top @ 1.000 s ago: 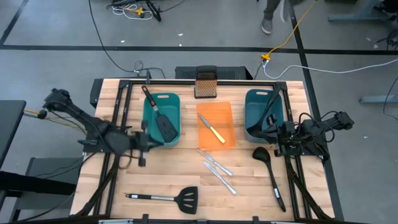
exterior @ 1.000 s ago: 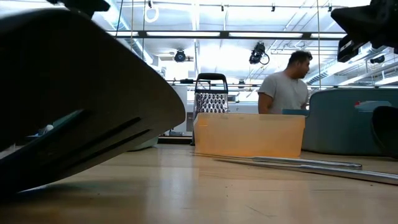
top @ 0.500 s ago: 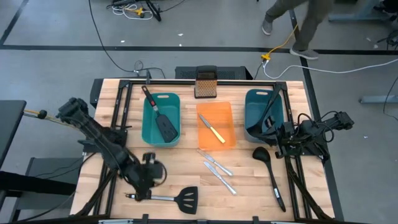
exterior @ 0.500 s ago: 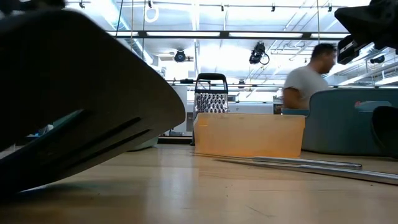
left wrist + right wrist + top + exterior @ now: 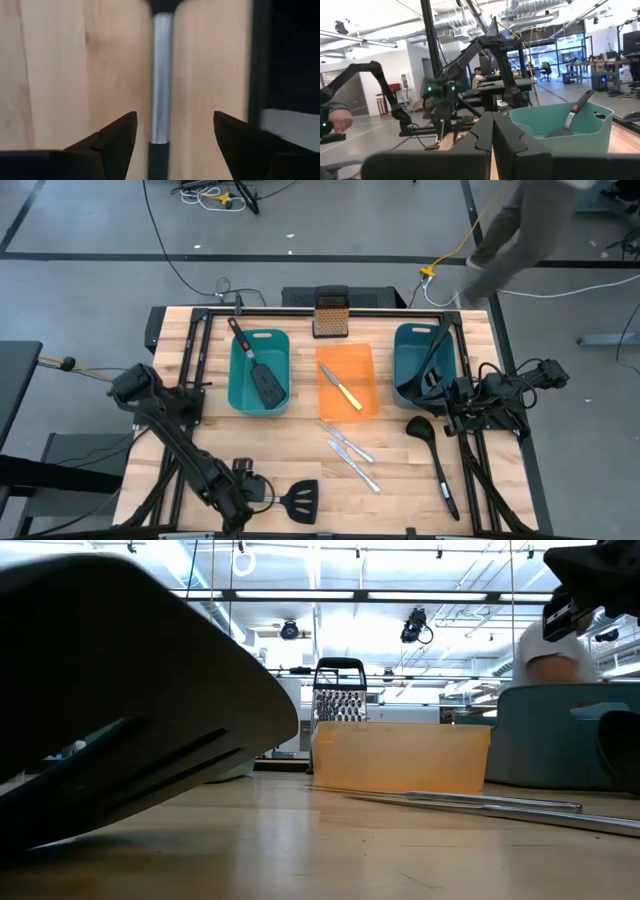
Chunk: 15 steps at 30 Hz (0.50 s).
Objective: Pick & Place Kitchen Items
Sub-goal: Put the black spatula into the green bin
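Observation:
Bare wood shows between the spatula's silver handle and the gripper's raised fingers, so closing now would miss. My left gripper comes down next, and only then closes on the handle.
A black slotted spatula lies flat near the table's front edge; its head fills the low view's left. My left gripper hangs open over its handle. In the left wrist view the silver shaft runs between the two fingers, which stand on either side without touching it. My right gripper is shut beside the right teal bin. A second spatula lies in the left teal bin. A yellow-handled knife is in the orange tray. Two silver knives and a ladle lie on the table.
A box grater stands at the far edge behind the orange tray. Another ladle leans in the right teal bin. Black frame rails run along both table sides. A person moves past beyond the table's far right corner.
My left gripper has swung from beside the left teal bin toward the table's near edge and a little right, ending over the handle of the spatula that lies there. That spatula has not moved. A person has walked rightward behind the table.

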Motion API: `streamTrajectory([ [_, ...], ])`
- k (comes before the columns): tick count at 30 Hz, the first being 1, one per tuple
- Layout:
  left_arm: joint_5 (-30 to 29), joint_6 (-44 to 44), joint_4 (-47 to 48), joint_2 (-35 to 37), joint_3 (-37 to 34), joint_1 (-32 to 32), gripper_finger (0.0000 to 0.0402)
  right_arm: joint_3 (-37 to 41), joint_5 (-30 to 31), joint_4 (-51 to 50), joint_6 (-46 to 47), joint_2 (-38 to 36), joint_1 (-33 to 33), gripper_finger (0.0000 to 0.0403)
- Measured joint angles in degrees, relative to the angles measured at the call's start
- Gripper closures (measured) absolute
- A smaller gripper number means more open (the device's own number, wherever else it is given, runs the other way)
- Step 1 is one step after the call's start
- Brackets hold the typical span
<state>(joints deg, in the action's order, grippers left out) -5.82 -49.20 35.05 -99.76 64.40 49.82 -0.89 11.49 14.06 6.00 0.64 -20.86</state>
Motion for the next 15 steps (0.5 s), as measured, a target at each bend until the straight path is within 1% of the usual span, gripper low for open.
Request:
streamTrajectory([
  [6, 1.87, 0.3, -2.47, -5.08, 0.0, 0.17, 0.013, 0.0, 1.55, 0.61, -0.64, 0.0, 0.03, 0.0394],
  [10, 1.08, 0.41, -2.46, -7.67, 0.32, 0.42, 0.0131, 0.0, 1.57, 0.7, -0.66, 0.0, 0.04, 0.0394],
  [15, -0.3, 1.78, -2.4, -8.47, 0.26, 0.46, 0.0131, -0.02, 1.57, 0.86, -0.66, 0.0, 0.04, 0.0394],
])
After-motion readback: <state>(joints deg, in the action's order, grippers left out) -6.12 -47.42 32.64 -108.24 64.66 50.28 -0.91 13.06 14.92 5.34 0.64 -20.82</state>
